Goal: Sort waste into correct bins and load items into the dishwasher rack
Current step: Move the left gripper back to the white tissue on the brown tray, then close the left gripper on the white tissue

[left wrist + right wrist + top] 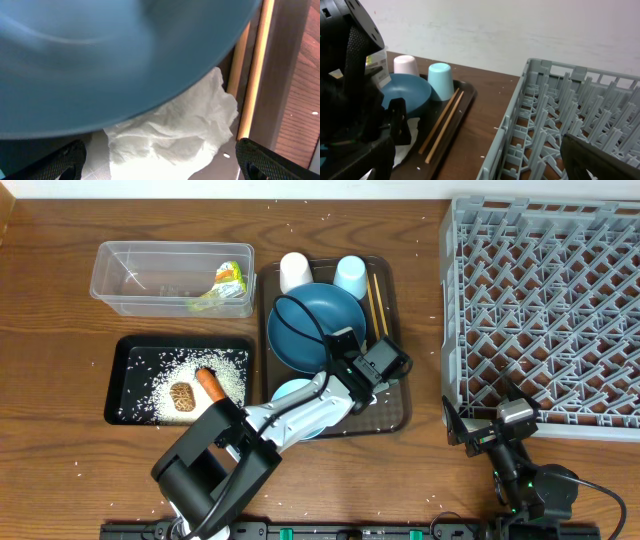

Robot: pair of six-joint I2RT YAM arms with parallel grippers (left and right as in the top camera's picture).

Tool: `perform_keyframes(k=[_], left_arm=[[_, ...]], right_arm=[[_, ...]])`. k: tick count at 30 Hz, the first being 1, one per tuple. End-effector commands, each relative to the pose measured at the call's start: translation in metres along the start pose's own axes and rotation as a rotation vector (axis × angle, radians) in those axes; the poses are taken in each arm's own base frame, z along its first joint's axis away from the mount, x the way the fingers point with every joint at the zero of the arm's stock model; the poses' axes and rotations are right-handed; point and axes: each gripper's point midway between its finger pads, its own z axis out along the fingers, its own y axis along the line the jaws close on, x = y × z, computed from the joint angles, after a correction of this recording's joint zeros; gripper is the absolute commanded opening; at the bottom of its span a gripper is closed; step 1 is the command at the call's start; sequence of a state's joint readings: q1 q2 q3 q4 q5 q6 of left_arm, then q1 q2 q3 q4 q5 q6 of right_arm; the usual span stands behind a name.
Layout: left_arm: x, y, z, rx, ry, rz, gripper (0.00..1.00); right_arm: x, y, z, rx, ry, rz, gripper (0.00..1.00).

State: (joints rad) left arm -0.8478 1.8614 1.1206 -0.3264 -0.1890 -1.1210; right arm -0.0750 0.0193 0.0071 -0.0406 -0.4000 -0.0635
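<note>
The left gripper needs to sort waste into the clear tub, so it needs to grab the crumpled white tissue by its bunched middle (167, 142) next.
My left gripper (383, 365) is open low over the brown serving tray's right side. Its fingers flank a crumpled white tissue (172, 132) lying beside the dark blue plate (312, 328) and the chopsticks (252, 75). The white cup (295, 271), light blue cup (350, 277) and pale blue bowl (291, 392) stand on that tray. The snack wrapper (225, 286) lies in the clear tub (120, 280). Carrot (209, 384), brown lump (182, 394) and rice lie in the black tray (125, 380). My right gripper (490, 430) is open and empty at the grey rack's (545, 310) front-left corner.
The brown serving tray (395, 415) sits between the black tray and the rack. Loose rice grains are scattered on the wooden table. In the right wrist view the rack's wall (512, 125) is close on the right, and the left arm (350, 100) fills the left.
</note>
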Motion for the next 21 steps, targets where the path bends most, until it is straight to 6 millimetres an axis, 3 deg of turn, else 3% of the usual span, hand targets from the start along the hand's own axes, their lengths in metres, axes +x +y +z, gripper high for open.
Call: perform_keyframes(k=[1, 6, 17, 21], left_arm=[[0.005, 0.000, 0.004, -0.013, -0.019, 0.036, 0.95], [0.009, -0.005, 0.004, 0.003, -0.022, 0.044, 0.95], [0.013, 0.008, 0.020, -0.057, -0.031, 0.059, 0.93], [0.016, 0.013, 0.024, -0.077, -0.023, 0.065, 0.82]], right_arm=[[0.002, -0.006, -0.001, 0.026, 0.005, -0.010, 0.99], [0.002, -0.006, -0.001, 0.026, 0.005, -0.010, 0.99], [0.002, -0.006, -0.001, 0.026, 0.005, -0.010, 0.99], [0.002, -0.006, -0.001, 0.026, 0.005, -0.010, 0.99]])
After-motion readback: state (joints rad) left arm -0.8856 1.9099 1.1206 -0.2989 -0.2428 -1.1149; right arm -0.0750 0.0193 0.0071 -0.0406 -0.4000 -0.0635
